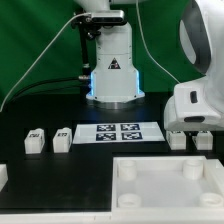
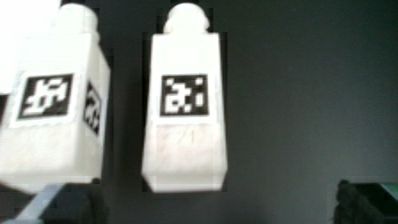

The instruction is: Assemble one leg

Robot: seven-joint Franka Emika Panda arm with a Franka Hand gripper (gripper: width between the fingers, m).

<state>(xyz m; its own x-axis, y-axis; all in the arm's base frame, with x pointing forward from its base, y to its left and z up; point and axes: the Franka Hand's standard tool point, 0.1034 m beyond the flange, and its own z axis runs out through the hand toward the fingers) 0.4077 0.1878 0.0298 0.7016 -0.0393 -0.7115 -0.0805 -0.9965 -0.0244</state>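
Note:
Next, my gripper picks up the leg by its tagged body (image 1: pixel 204 142) (image 2: pixel 185 125), so the leg's rounded end stays free to fit a corner socket.
Two legs, small white blocks with black-and-white tags, stand side by side under my gripper (image 1: pixel 190 124) at the exterior view's right: one leg (image 1: pixel 178 140) and its neighbour (image 1: pixel 203 140). In the wrist view both show from above, one leg (image 2: pixel 187 105) between my dark fingertips (image 2: pixel 370 200) and the other leg (image 2: pixel 54 100) in line with the opposite finger. My gripper (image 2: pixel 214 206) is open, holds nothing and touches neither block. Two more legs (image 1: pixel 35 140) (image 1: pixel 62 138) stand at the exterior view's left.
The marker board (image 1: pixel 120 130) lies in the middle of the black table, in front of the arm's base (image 1: pixel 113 70). A large white tray-like part with round corner sockets (image 1: pixel 165 200) fills the near side. Another white part (image 1: pixel 3 178) shows at the left edge.

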